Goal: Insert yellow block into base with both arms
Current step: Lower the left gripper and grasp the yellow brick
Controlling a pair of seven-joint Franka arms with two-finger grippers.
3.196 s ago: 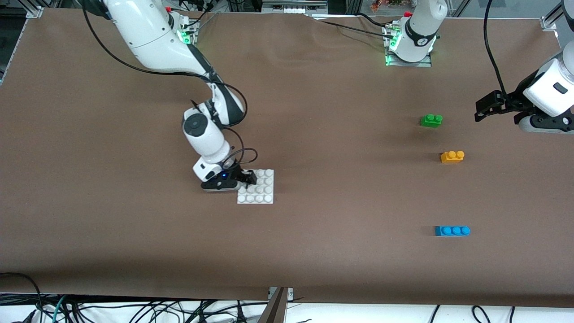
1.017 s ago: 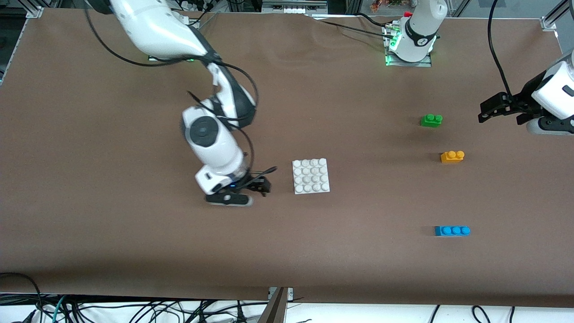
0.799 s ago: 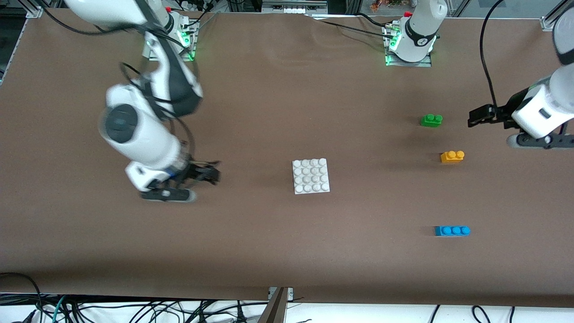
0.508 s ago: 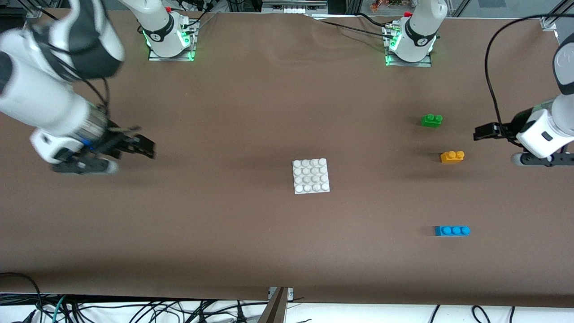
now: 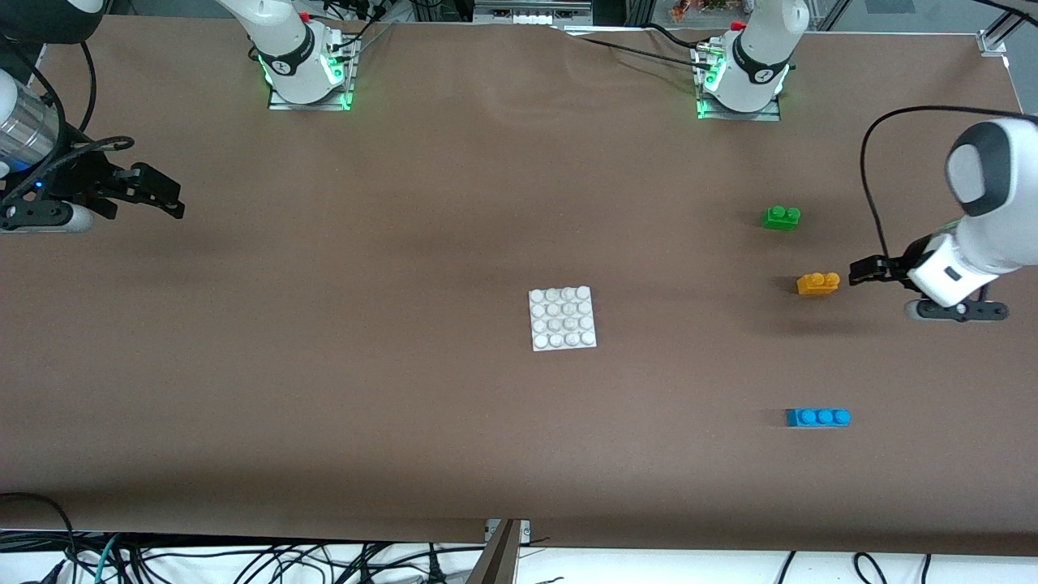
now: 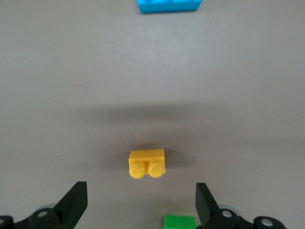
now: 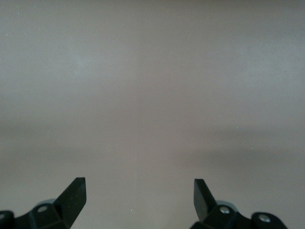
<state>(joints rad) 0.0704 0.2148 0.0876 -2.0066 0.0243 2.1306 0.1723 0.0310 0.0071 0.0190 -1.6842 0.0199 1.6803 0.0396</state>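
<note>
The yellow block [image 5: 817, 283] needs to go into the white base, so my left gripper will next grab the block's ends on either side of the studs.
The yellow block [image 5: 817, 283] lies on the table toward the left arm's end, its two studs showing in the left wrist view [image 6: 147, 163]. My left gripper [image 5: 861, 272] hangs open just beside it, toward the table's end. In its wrist view [image 6: 141, 200] nothing sits between the fingers, and the block lies a little ahead of the fingertips. The white studded base [image 5: 562, 318] rests alone near the table's middle. My right gripper [image 5: 158, 195] is open over bare table at the right arm's end, with only brown surface in its wrist view [image 7: 139, 195].
A green brick [image 5: 780, 217] lies farther from the front camera than the yellow block, its edge showing by the left fingers [image 6: 180, 222]. A blue three-stud brick [image 5: 817, 417] lies nearer the camera [image 6: 169, 5]. Both arm bases stand along the table's back edge.
The right arm let go of the base after shifting it toward the table's middle, then swung away to its own end. The left gripper came down beside the yellow block.
</note>
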